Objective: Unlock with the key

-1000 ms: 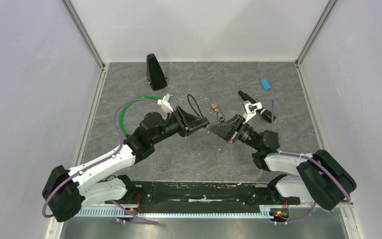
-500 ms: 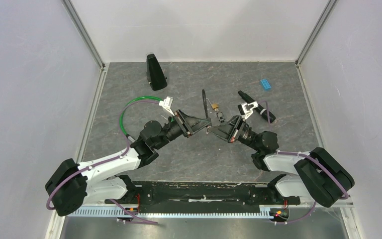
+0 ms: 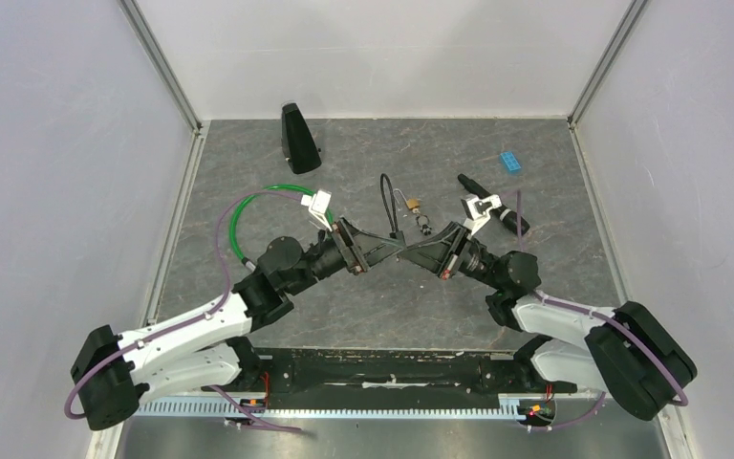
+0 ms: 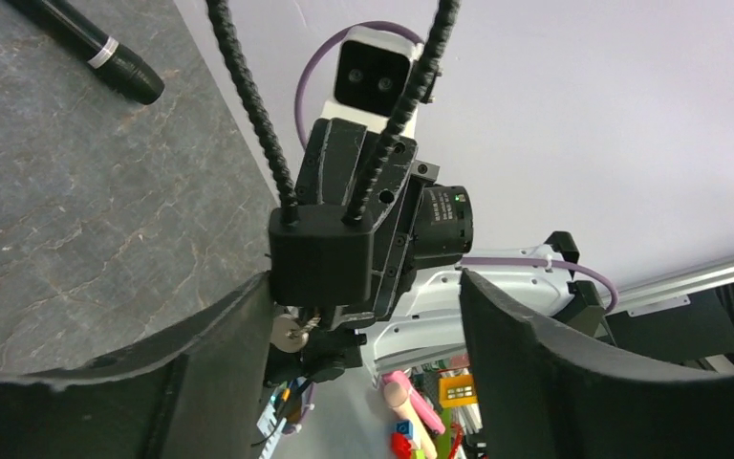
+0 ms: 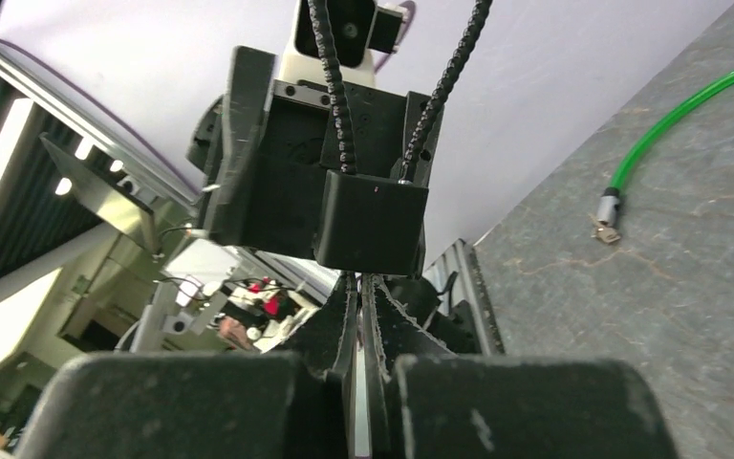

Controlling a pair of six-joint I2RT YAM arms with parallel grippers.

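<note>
I need to grab the black cable lock by its block body next with my left gripper. The lock's bottom and cable loop then stay free, to unlock it with the key.
A black cable lock, a black block with a braided cable loop, hangs above the table between my two grippers. It also shows in the right wrist view. My left gripper has its jaws apart; the lock body lies against one finger, with a gap to the other. My right gripper is shut on a silver key. The key's round head sits under the lock body, its blade pointing into the underside. In the top view both grippers meet tip to tip.
A brass padlock with a small doll charm lies just beyond the grippers. A green cable curls at the left. A black flashlight, a blue brick and a black cone lie farther back.
The left arm has lowered and stretched toward the centre. The cable loop swung from leaning left to nearly upright. The gripper tips stay together at the same spot.
</note>
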